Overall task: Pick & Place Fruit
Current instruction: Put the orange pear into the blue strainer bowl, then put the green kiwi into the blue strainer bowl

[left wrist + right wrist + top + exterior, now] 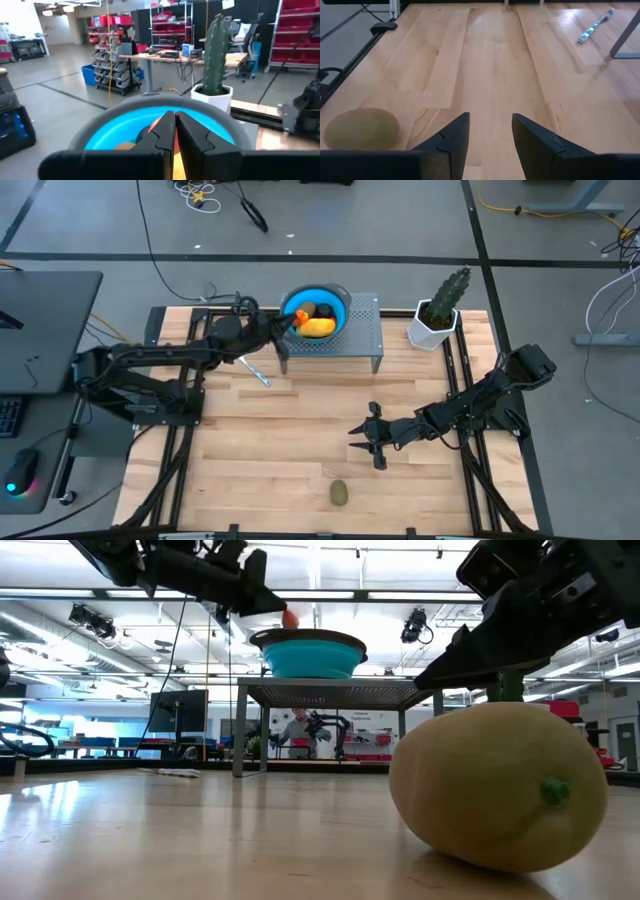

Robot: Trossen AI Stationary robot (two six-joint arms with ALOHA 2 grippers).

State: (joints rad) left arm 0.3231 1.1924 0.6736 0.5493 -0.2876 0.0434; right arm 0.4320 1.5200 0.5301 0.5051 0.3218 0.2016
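The orange pear is past the rim of the blue bowl and over the bowl's open inside, so I should open my left gripper.
A blue bowl (338,300) stands on a grey metal rack (365,330) at the table's far side. It holds a yellow-orange oblong (320,327), a dark purple ball (326,310) and an olive-brown piece (308,310). My left gripper (291,323) is over the bowl's left rim, shut on a tiny orange pear (290,616). One olive-brown oval (339,493) lies on the table near its near edge. My right gripper (362,435) is open and hovers above the table, beyond and slightly to the right of that oval (362,129). My left gripper pinches the tiny orange pear (174,142) between its two fingertips (162,127). The fingers reach level from the table's left. The pear is lifted clear, above the bowl's rim (300,637).
A slim white-and-blue stick tool (255,370) lies on the table left of the rack. A green cactus in a white pot (440,310) stands right of the rack. Bare wood (280,440) spreads across the table's middle. A person (297,730) is far behind the table.
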